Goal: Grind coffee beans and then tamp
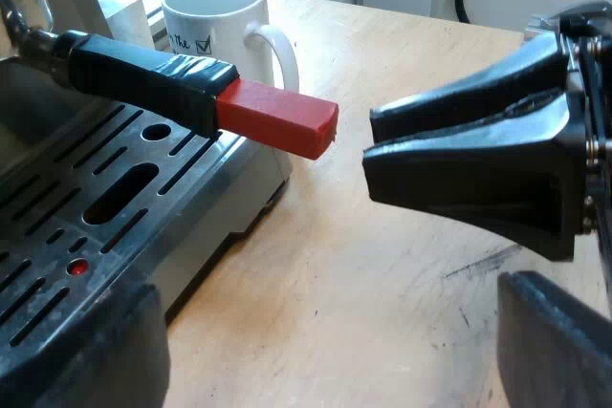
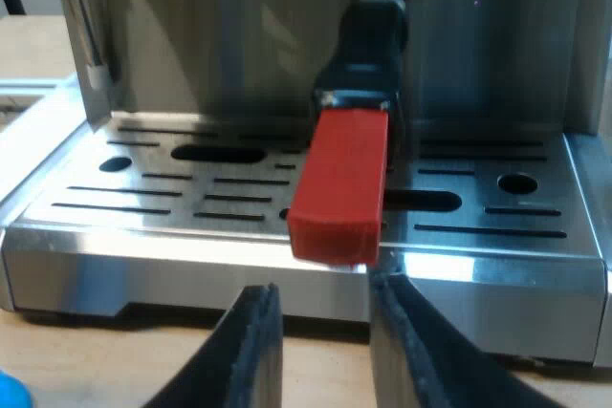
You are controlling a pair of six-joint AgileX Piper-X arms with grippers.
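The drip tray spreads beneath most of the handle, so my right gripper needs to grab the holder next by its red end [image 2: 338, 188], which sticks out past the tray's edge.
The metal holder is locked into the espresso machine [image 2: 239, 35], and its dark handle [image 1: 143, 78] juts out over the drip tray [image 1: 86, 207]. The handle's red end [image 1: 277, 117] [image 2: 339, 183] reaches past the tray's edge. My right gripper [image 1: 368, 140] [image 2: 325, 332] is open and sits just short of that red end, level with it, with nothing between its fingers. My left gripper [image 1: 330, 351] is open wide beside the machine, low over the wooden table, one finger near the tray and the other out over the table.
A white mug [image 1: 215, 11] with dark print stands on the wooden table [image 1: 382, 284] close behind the handle, beside the machine. A bit of something blue [image 2: 6, 391] lies on the table below the tray's corner.
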